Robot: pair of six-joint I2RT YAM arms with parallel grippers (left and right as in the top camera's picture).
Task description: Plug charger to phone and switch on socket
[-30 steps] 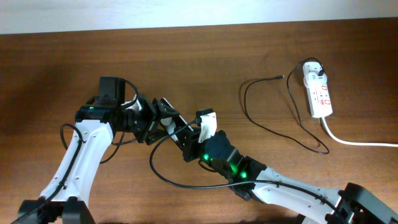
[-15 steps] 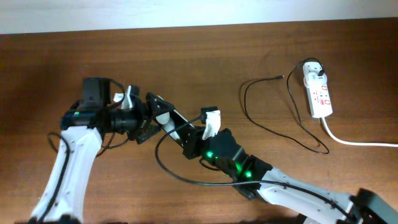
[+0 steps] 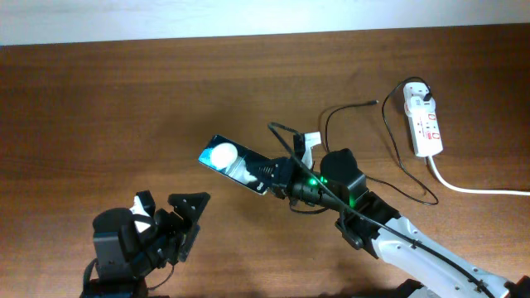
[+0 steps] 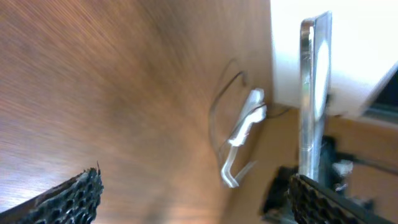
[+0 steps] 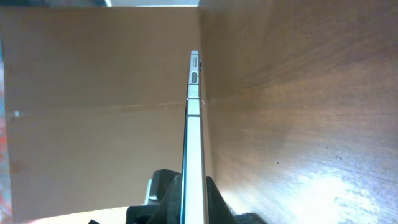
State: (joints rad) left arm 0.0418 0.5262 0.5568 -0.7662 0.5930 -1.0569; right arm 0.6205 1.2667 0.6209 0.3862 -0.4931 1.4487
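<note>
My left gripper grabs the phone's loose end (image 3: 217,155) (image 4: 315,41) across the phone's flat sides next, so my right gripper can let go of the phone's opposite end and free it for plugging in the charger.
My right gripper (image 3: 272,172) is shut on the phone (image 3: 233,163), a flat black slab with a bright round patch, and holds it tilted above the table centre. In the right wrist view the phone (image 5: 194,118) is edge-on between the fingers (image 5: 194,202). My left gripper (image 3: 170,212) is open and empty at the front left, apart from the phone. The left wrist view shows its fingers (image 4: 193,205) spread wide and the phone (image 4: 312,93) edge-on ahead. The charger's black cable (image 3: 389,170) loops on the table at right, its tip (image 3: 377,103) lying free. Its white plug (image 3: 416,94) sits in the socket (image 3: 427,128).
The socket's thick white cord (image 3: 476,189) runs off to the right edge. The table's far edge meets a white wall along the top. The socket and cable loop show blurred in the left wrist view (image 4: 242,127).
My left gripper has let go near the phone and pulled back to the front left. My right gripper has carried the phone to the right and holds it alone.
</note>
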